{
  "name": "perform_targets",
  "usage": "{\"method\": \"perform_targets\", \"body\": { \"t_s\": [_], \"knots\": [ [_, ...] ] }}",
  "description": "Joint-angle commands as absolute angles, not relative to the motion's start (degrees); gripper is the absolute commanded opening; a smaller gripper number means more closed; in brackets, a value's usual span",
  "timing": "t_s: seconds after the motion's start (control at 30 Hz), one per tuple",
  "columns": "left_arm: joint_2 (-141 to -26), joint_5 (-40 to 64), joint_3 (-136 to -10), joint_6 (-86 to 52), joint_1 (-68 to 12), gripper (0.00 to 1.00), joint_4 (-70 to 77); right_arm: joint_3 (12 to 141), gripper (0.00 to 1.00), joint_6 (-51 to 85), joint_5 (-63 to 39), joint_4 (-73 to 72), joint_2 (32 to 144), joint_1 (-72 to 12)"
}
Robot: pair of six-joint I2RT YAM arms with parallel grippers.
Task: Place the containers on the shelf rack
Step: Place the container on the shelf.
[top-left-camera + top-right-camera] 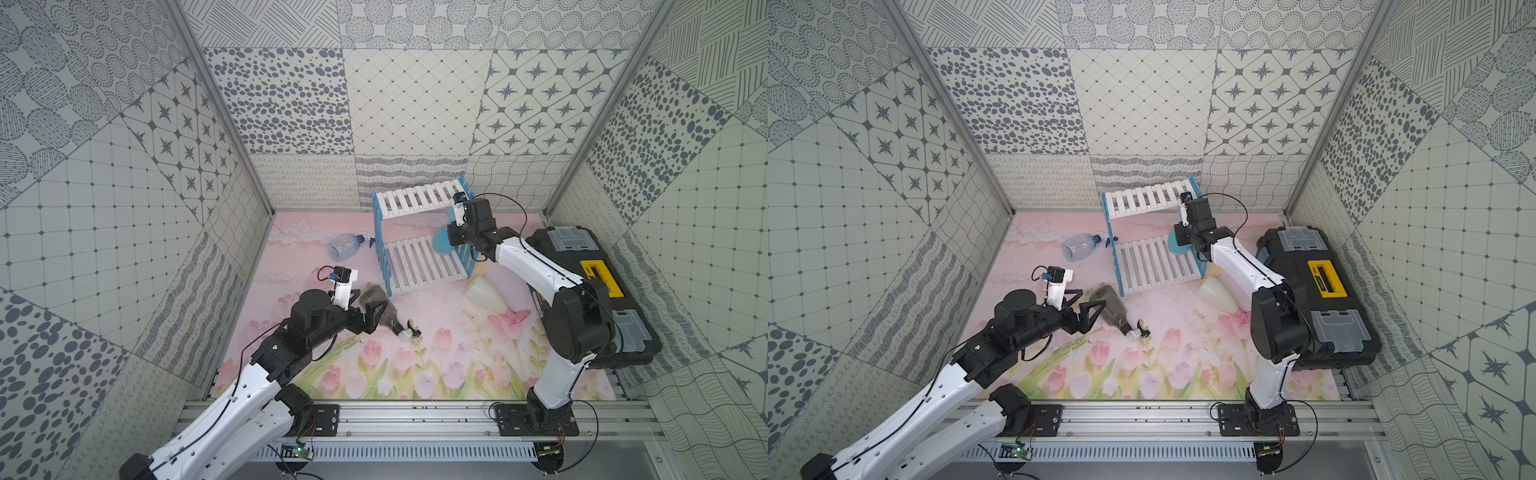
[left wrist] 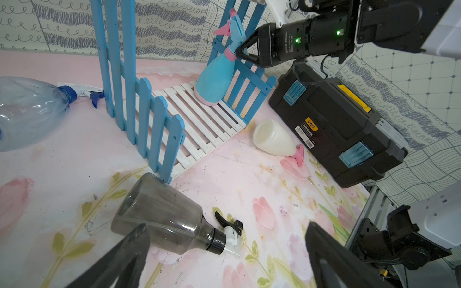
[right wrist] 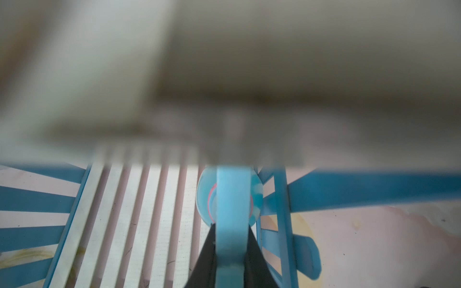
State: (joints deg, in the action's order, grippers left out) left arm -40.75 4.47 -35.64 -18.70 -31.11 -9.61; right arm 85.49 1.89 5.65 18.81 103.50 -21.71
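Note:
The light-blue cone bottle's round body (image 1: pixel 442 240) (image 3: pixel 205 194) rests on the slats of the lower board, inside the blue side panel, so the robot's right gripper needs to let go of it.
The shelf rack (image 1: pixel 419 257) (image 1: pixel 1152 266) (image 2: pixel 199 119) stands at the back. My right gripper (image 2: pixel 239 51) (image 3: pixel 232 232) is shut on the neck of the light-blue cone bottle (image 1: pixel 441 246) (image 1: pixel 1177 246) (image 2: pixel 215 79) (image 3: pixel 232 199), whose base rests tilted on the lower board by the right panel. My left gripper (image 1: pixel 365 305) (image 1: pixel 1088 301) (image 2: pixel 227 232) hovers open over the smoky dark-grey bottle (image 1: pixel 380 305) (image 1: pixel 1113 309) (image 2: pixel 162 214), which lies on the mat. The clear bluish bottle (image 1: pixel 343 247) (image 1: pixel 1077 247) (image 2: pixel 27 112) lies left of the rack. To the rack's right lies the milky white bottle (image 1: pixel 484 293) (image 1: pixel 1219 293) (image 2: pixel 273 138).
A big black toolbox (image 1: pixel 582 270) (image 1: pixel 1316 291) (image 2: pixel 336 124) with a yellow handle fills the right side of the mat, close to the white bottle. Patterned walls close in the back and both sides. The rack's upper board sits just above my right wrist.

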Motion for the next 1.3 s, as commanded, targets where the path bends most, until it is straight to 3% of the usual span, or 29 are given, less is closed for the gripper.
{"method": "perform_targets", "body": {
  "t_s": [0.0, 0.07, 0.33, 1.07, 1.27],
  "knots": [
    [-41.02, 5.59, -35.47, -17.62, -30.76, 0.99, -7.37, 86.48, 0.00, 1.11, 5.01, 16.33, 104.84, -21.53],
    [-41.00, 5.55, -35.36, -17.81, -30.76, 0.99, -7.27, 86.31, 0.02, 1.10, 5.10, 16.42, 105.09, -21.51],
    [-41.03, 5.30, -35.18, -18.18, -30.77, 0.99, -7.15, 86.48, 0.27, 1.32, 4.33, 16.59, 104.95, -21.52],
    [-40.47, 5.60, -34.33, -19.41, -30.76, 0.99, -6.16, 82.48, 0.54, 1.81, 2.25, 16.34, 99.03, -21.53],
    [-40.21, 5.48, -34.11, -19.51, -30.77, 0.99, -6.09, 80.43, 0.67, 2.58, -0.04, 16.02, 96.71, -21.51]
  ]
}}
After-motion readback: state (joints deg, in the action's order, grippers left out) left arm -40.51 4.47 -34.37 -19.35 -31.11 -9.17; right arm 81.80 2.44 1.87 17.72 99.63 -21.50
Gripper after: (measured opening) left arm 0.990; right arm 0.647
